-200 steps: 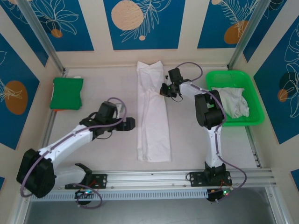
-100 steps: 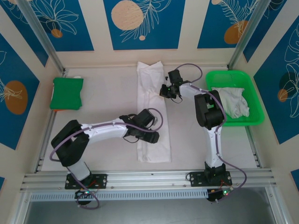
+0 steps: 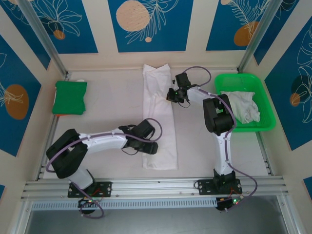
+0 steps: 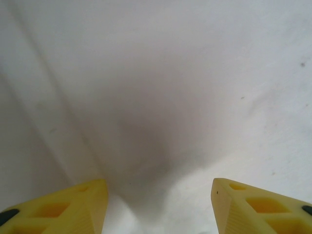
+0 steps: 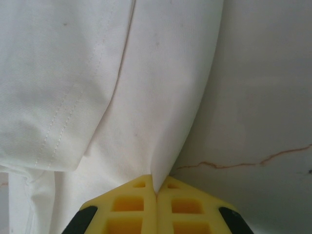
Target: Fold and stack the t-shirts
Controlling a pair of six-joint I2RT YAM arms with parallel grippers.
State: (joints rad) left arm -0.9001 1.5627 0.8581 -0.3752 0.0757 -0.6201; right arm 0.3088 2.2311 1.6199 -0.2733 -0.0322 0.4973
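The t-shirt's raised fold lies along the folded t-shirt's own edge and would settle there, so the robot's right gripper should let it go.
A white t-shirt (image 3: 158, 122), folded into a long strip, lies down the middle of the table. My right gripper (image 3: 171, 95) is at the strip's right edge near its far end. In the right wrist view it (image 5: 157, 187) is shut on a raised fold of the t-shirt (image 5: 146, 87). My left gripper (image 3: 150, 147) hovers over the strip's lower left edge. Its yellow fingers (image 4: 58, 209) stand wide apart in the left wrist view, with the white cloth (image 4: 161, 97) below and nothing between them. A second, crumpled t-shirt (image 3: 242, 106) lies in the green tray (image 3: 265, 119).
A folded green cloth (image 3: 69, 96) lies at the far left of the table. The green tray stands at the right, close beside the right arm (image 3: 217, 117). An aluminium rail (image 3: 161, 187) runs along the near edge. Bare table shows between the strip and the green cloth.
The left arm swung right from beside the strip onto its lower part, then drew back slightly to the left edge. The right gripper has kept its hold and place.
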